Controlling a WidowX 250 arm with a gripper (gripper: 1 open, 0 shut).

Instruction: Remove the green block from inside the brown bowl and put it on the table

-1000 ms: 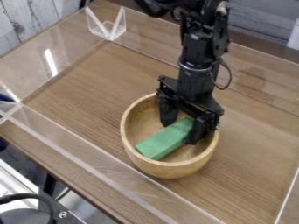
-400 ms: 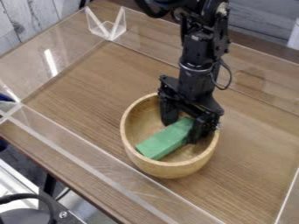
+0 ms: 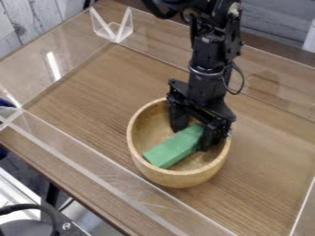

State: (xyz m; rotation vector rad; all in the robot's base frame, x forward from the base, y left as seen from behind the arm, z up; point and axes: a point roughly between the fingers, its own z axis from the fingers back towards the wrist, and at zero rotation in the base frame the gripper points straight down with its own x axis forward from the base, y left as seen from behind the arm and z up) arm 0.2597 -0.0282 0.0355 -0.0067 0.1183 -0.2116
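My black fingers reach down inside the brown bowl beside the block's upper end, so my gripper should close. Closing now would hold the green block.
The brown bowl stands on the table near its front edge. Inside it lies the green block, a bright green bar slanting from lower left to upper right. My gripper points straight down into the bowl with its black fingers spread wide, straddling the block's upper right end. The jaws are open and stand apart from the block's sides. The fingertips are partly hidden behind the block and the bowl's wall.
Low clear acrylic walls edge the table on all sides. A clear V-shaped acrylic piece stands at the back left corner. The black arm rises from the gripper toward the top of the view.
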